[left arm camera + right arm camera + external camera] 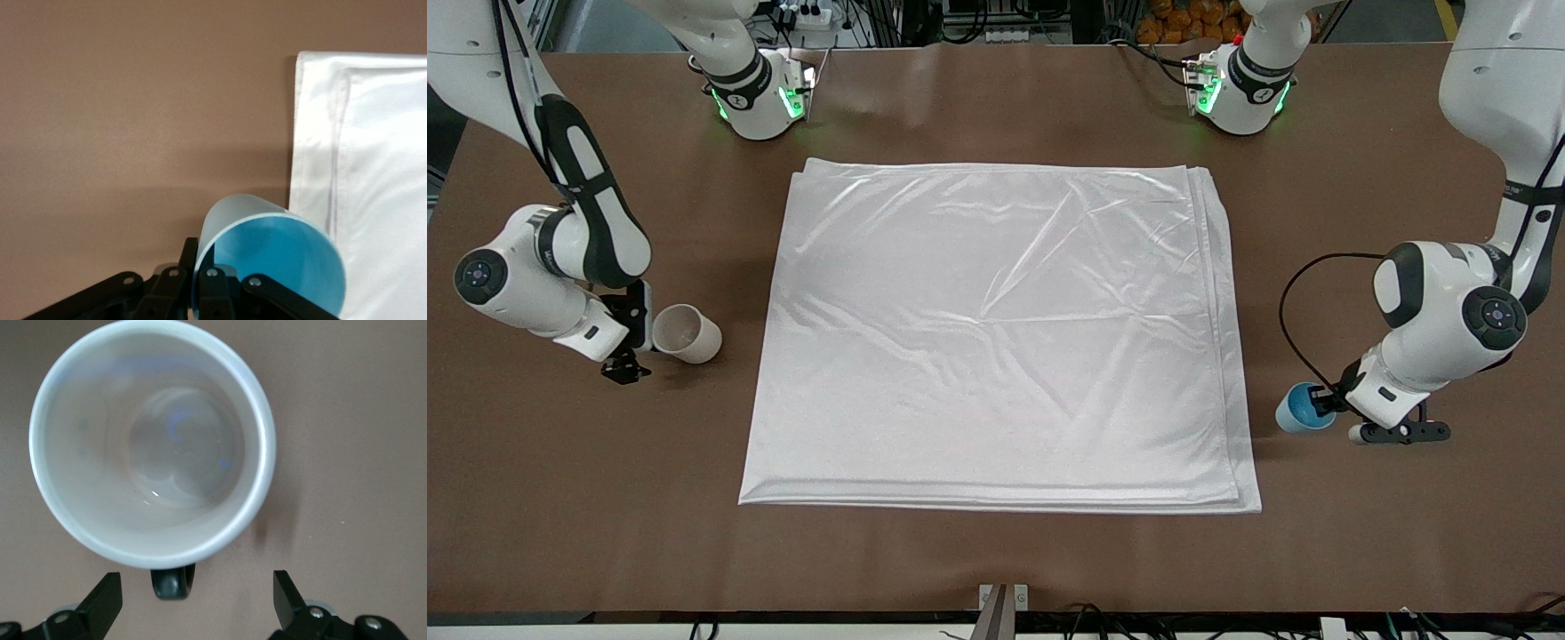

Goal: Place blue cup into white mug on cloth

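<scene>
My right gripper picks up the white mug by its black handle point(172, 583) next, to set the mug on the cloth for the blue cup.
The white cloth point(996, 338) lies flat in the middle of the table; its edge shows in the left wrist view point(380, 167). The blue cup point(1296, 411) is held up above the bare table beside the cloth, toward the left arm's end. My left gripper point(1327, 404) is shut on its rim point(267, 267), one finger inside and one outside point(200, 263), and the cup looks tilted. The white mug point(687, 333) stands on the bare table toward the right arm's end. My right gripper point(627, 364) is open, its fingers either side of the mug's black handle point(172, 583) without touching it point(197, 593).
Brown table top point(996, 551) all round the cloth. Both arm bases point(760, 98) point(1240, 89) stand at the table's edge farthest from the front camera. Cables and a small bracket point(1003, 597) lie at the edge nearest the camera.
</scene>
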Controlling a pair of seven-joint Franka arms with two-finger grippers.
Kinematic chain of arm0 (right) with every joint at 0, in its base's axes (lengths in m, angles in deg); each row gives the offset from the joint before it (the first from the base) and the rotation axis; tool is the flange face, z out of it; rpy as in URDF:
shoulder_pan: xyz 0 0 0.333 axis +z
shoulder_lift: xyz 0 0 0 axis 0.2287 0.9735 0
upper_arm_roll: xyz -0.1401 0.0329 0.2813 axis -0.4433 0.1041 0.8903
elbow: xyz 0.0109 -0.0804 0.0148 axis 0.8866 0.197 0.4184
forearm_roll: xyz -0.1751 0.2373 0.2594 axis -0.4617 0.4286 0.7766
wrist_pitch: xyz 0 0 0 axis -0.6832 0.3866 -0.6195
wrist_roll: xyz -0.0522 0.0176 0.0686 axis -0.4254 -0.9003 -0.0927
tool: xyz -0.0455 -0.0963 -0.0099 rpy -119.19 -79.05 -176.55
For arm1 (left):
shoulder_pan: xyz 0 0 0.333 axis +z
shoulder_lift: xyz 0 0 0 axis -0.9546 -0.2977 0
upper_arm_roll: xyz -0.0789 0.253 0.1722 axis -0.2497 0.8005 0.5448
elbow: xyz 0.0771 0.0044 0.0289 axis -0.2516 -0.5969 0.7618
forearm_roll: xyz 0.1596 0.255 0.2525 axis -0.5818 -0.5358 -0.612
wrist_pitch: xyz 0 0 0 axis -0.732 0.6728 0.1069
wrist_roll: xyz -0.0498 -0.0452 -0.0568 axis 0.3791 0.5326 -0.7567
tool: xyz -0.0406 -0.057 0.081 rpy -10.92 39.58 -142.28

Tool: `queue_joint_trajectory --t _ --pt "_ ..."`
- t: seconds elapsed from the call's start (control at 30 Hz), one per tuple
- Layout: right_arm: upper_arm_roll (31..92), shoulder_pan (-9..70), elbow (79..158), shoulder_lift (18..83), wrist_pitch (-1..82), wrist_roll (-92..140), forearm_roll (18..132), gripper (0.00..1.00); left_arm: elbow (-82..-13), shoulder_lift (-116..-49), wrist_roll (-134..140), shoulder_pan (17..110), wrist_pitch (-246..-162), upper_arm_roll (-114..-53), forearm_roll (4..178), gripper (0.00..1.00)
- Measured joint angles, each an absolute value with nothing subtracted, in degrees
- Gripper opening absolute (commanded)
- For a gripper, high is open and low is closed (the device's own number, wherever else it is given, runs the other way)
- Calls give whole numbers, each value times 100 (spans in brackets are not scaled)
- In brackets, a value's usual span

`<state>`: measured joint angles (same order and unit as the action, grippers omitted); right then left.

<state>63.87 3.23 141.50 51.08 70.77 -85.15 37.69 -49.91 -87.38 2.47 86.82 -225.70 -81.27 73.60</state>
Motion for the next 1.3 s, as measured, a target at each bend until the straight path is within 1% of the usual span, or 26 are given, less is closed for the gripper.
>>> queue_joint_trajectory --t 0.07,0.1,0.27,0.37,0.43,0.47,0.57,0.63,0.7,0.83,1.07,1.3 --pt "6386 323 14219 5111 7165 -8519 3769 99 -4991 -8676 247 8679 -22524 -8172 7359 0" --pt "6387 323 14252 5111 7205 -8522 3769 97 -4991 -8648 247 8676 -22505 -8191 7359 0" --pt "6391 323 14326 5113 7296 -8582 3769 81 -4992 -8536 247 8663 -22408 -8264 7358 0" --pt "6400 323 14333 5113 7299 -8623 3770 63 -4993 -8486 247 8661 -22303 -8321 7358 0" --pt "6406 323 14333 5113 7302 -8633 3770 48 -4992 -8444 247 8658 -22265 -8355 7358 0" --pt "6409 323 14333 5113 7304 -8636 3770 43 -4992 -8419 247 8657 -22243 -8369 7358 0" --pt "6411 323 14333 5112 7315 -8646 3770 30 -4990 -8340 247 8652 -22151 -8401 7357 0" --pt "6412 323 14333 5111 7325 -8654 3770 26 -4985 -8285 247 8652 -22092 -8434 7357 0" --pt "6414 323 14333 5107 7337 -8661 3770 18 -4975 -8232 247 8650 -22003 -8472 7357 0" --pt "6416 323 14333 5100 7347 -8667 3771 9 -4920 -8145 247 8640 -21817 -8526 7357 0" --pt "6454 325 14316 5013 7411 -8680 3771 6 -4856 -8060 247 8624 -21648 -8580 7357 0" --pt "6668 335 14309 4756 7410 -8621 3786 1 -4841 -8046 247 8623 -21605 -8624 7259 0"
